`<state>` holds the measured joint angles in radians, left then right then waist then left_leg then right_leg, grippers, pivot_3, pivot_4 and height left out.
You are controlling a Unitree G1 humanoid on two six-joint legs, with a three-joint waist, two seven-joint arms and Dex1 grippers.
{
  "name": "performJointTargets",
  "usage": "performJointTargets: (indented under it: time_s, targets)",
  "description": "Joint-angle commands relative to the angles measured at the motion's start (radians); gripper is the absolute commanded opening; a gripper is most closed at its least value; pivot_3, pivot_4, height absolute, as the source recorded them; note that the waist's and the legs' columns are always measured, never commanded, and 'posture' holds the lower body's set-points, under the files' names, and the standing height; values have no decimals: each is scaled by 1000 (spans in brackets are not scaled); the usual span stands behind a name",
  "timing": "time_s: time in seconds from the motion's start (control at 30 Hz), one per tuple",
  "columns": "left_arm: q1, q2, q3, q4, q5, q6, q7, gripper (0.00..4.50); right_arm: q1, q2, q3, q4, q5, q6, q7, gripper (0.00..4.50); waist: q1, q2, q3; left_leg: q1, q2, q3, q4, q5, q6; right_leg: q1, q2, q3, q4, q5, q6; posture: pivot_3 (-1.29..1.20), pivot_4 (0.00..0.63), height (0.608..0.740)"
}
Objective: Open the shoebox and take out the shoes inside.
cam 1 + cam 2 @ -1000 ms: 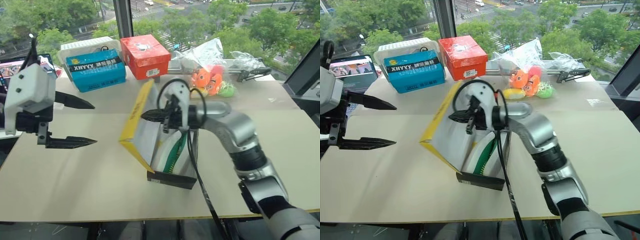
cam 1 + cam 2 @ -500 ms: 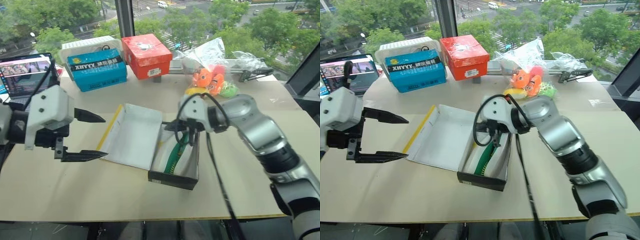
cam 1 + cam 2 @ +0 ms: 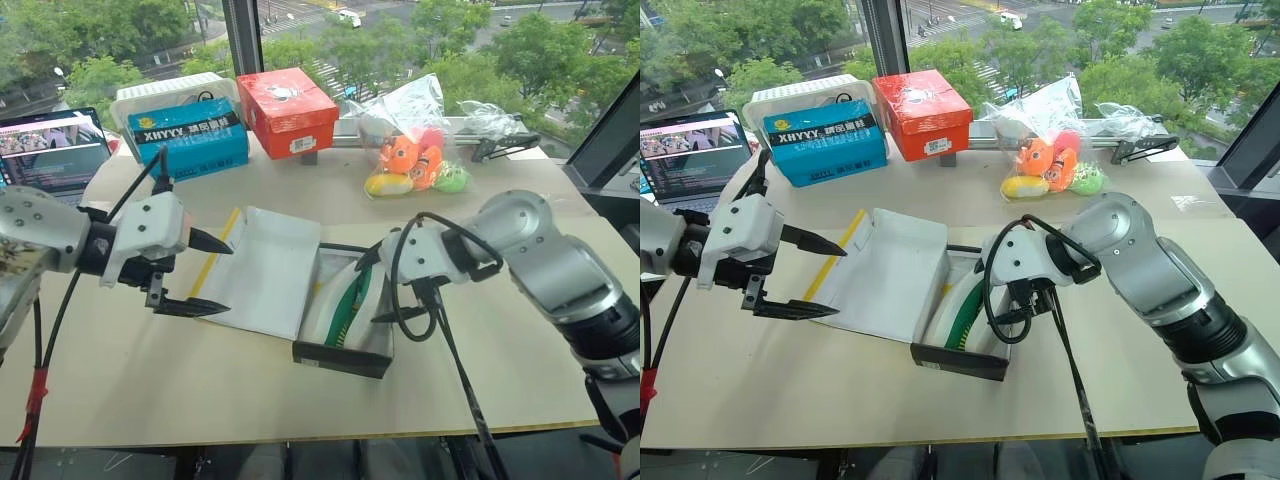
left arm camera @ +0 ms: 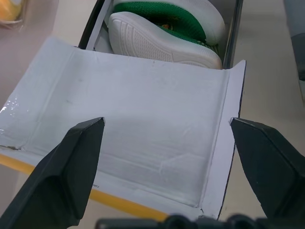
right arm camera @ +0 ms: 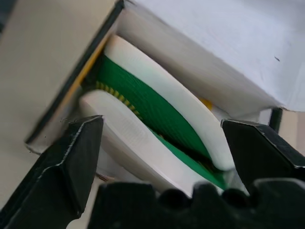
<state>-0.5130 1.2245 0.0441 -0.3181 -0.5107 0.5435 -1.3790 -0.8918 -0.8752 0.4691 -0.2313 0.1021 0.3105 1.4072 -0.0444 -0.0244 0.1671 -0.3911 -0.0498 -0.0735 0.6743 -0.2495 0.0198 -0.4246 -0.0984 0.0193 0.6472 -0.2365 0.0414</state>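
Note:
It isn't time to close my right gripper on a shoe yet: my open fingers are above the white soles in the shoebox [image 3: 340, 358], so they need to first go lower.
The shoebox [image 3: 340, 358] stands open mid-table, its black walls showing. Its lid [image 3: 262, 270] lies flat to the left, white inside up, with a yellow edge. The green shoes [image 3: 350, 305] with white soles lie on their sides inside, also seen in the right wrist view as shoes [image 5: 157, 109]. My right gripper [image 3: 372, 288] hangs open just over the box's right side, nothing between its fingers. Over the lid's left edge, my left gripper [image 3: 212, 276] is open and empty, pointing right; the left wrist view looks across the lid [image 4: 143, 133] to the shoes [image 4: 167, 33].
A blue box [image 3: 190, 140] and a red-orange box [image 3: 290, 110] stand at the back by the window. A clear bag of plush toys [image 3: 415, 160] lies back right. A laptop [image 3: 55, 150] sits at the far left.
The lid went from upright to flat on the left. My right gripper let go of it, opened and drew back right over the box. My left gripper sank towards the lid.

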Motion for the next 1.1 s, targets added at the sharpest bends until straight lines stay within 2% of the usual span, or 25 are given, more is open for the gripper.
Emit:
performJointTargets:
  time_s: [0.03,0.23,0.5,0.6,0.8,0.9,1.1]
  targets:
    - [10,22,55,-41,-15,12,8,4500,-17,-1,45,65,-81,-147,71,4485,1,0,0,0,0,0,0,0,0,0,0,0,0,0,0,0,150,740]
    - [83,35,137,-105,-41,59,37,4500,-36,38,87,142,-133,-291,155,4485,0,0,0,0,1,0,2,0,0,0,1,0,0,0,0,0,150,740]
    - [159,45,222,-179,-78,116,72,4500,-18,118,138,203,-203,-388,158,4485,4,0,0,2,1,0,2,0,0,2,1,0,1,0,0,0,150,740]
    - [172,49,238,-194,-89,128,79,4500,-12,122,151,220,-228,-421,165,3701,11,0,0,2,1,0,2,0,0,2,1,0,1,0,0,0,150,740]
    - [169,50,231,-199,-98,130,93,4500,-2,111,153,183,-235,-449,187,1671,10,0,0,2,1,0,2,0,-1,2,1,0,1,0,0,0,150,740]
    - [169,53,203,-189,-71,107,92,4500,-14,104,147,163,-257,-485,178,794,6,0,0,2,2,0,2,0,-1,2,2,0,1,1,-1,0,150,740]
    - [119,34,143,-160,-55,71,91,4500,-79,107,102,100,-244,-523,181,672,4,0,1,1,2,0,2,0,-1,1,2,0,1,1,-1,0,150,740]
